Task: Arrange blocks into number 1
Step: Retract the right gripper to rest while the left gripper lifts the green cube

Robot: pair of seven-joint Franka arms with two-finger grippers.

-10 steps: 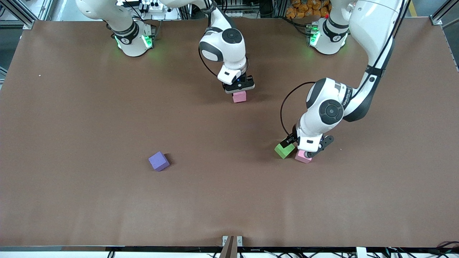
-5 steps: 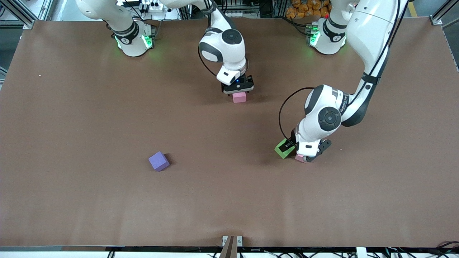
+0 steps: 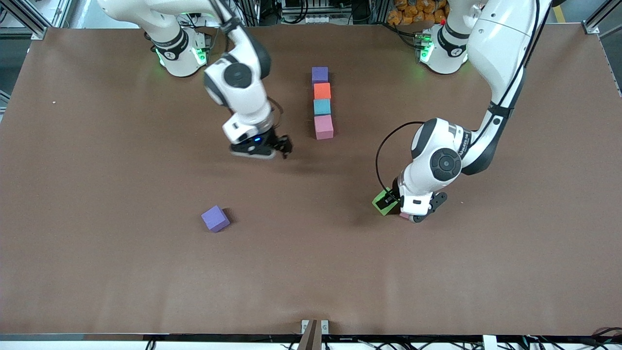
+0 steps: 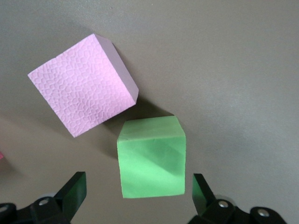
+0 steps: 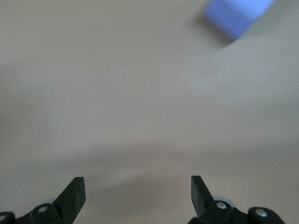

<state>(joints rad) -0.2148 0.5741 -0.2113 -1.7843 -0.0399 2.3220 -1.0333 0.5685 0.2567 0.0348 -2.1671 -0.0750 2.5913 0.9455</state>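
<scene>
The green block's sides are beyond my left gripper's fingers, so they would miss if I closed now. My left gripper needs to move down about 3 cm first and then close on the green block.
A straight column of blocks lies midway between the bases: purple [image 3: 319,74], orange [image 3: 321,90], light blue [image 3: 321,106] and, nearest the front camera, pink [image 3: 323,127]. My right gripper [image 3: 278,148] hangs open over bare table beside that pink block, toward the right arm's end. Its wrist view shows the open right gripper [image 5: 138,193] and a blurred loose purple block [image 5: 236,16]. That purple block [image 3: 215,218] lies alone nearer the camera. My left gripper [image 3: 395,207] is low over a green block [image 3: 384,204]. In the left wrist view the green block [image 4: 152,158] sits just beyond the open left gripper's [image 4: 138,191] fingers, untouched, with a second pink block [image 4: 84,88] beside it.
The brown table [image 3: 97,272] stretches wide around the blocks. The two robot bases stand along its edge farthest from the camera. A small bracket [image 3: 314,326] sits at the nearest edge.
My right gripper opened, left the pink block at the column's near end, and swung away toward the right arm's end, uncovering the column. My left gripper sank lower over the green and pink blocks.
</scene>
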